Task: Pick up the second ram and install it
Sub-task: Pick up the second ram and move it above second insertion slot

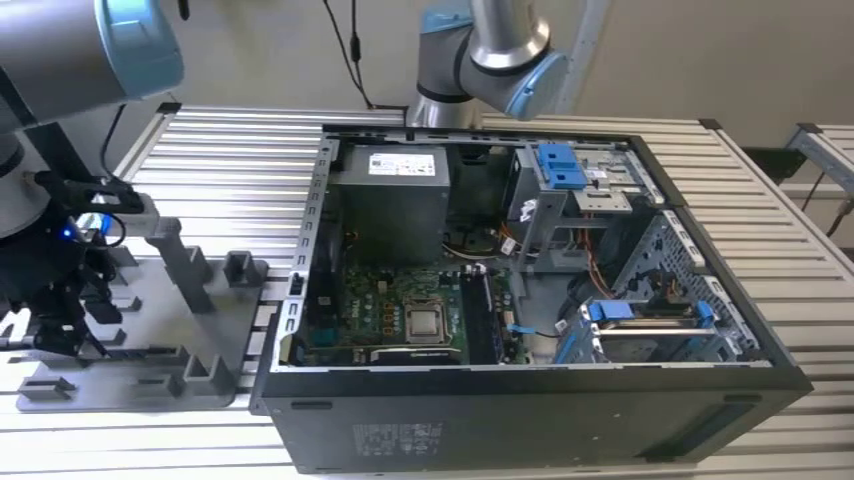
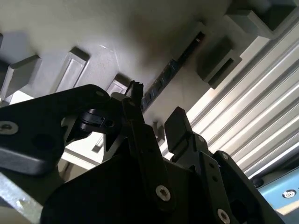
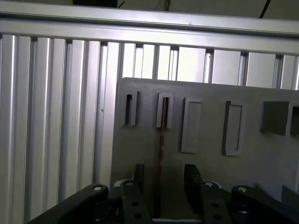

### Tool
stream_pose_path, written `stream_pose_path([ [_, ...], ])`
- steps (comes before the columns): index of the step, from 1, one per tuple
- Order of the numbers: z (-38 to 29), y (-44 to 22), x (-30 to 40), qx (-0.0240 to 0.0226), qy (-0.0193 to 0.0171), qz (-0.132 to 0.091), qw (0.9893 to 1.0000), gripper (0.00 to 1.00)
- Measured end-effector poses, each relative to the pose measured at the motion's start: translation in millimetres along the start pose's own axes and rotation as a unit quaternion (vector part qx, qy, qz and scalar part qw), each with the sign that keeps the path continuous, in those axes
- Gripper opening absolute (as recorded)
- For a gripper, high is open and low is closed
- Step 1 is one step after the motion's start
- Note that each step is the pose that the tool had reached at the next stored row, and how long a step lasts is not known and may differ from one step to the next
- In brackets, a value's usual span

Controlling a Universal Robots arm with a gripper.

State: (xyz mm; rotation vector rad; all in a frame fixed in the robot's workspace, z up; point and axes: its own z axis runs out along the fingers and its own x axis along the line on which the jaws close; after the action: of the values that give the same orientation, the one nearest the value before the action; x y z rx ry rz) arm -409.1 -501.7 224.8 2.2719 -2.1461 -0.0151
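My gripper should next grab the second ram by its bare part beyond the grey slot bracket, since the bracket wraps around one end of the ram. Then it can install the ram.
The second ram [image 3: 162, 126] stands on its long edge in a slot of the grey holder plate [image 3: 247, 154], and I see it edge-on as a thin dark strip. In the second wrist view the ram [image 2: 170, 67] runs along the same plate. My gripper [image 3: 163, 176] is open and low over the plate, one finger [image 3: 138, 179] on each side of the stick with a gap on both sides. In the exterior view the gripper [image 1: 60, 335] hangs over the grey holder [image 1: 160, 340] at the exterior view's left. The open computer case [image 1: 534, 400] lies beside it.
Inside the case are the motherboard [image 1: 387, 310], a power supply [image 1: 390, 190] and blue drive-bay clips [image 1: 561, 165]. Upright grey posts [image 1: 180, 265] rise from the holder near the gripper. The ribbed aluminium table [image 1: 227, 160] surrounds everything. A second arm's base [image 1: 474, 60] stands behind the case.
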Motion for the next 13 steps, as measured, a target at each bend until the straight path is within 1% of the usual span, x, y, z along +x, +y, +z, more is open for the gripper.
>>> stream_pose_path([
  [5, 5.0, 0.2, 0.0, 0.0001, 0.0009, 0.000, 1.0000, 0.48],
  [13, 13.4, 1.2, 0.7, 0.0010, 0.0011, 0.000, 1.0000, 0.48],
])
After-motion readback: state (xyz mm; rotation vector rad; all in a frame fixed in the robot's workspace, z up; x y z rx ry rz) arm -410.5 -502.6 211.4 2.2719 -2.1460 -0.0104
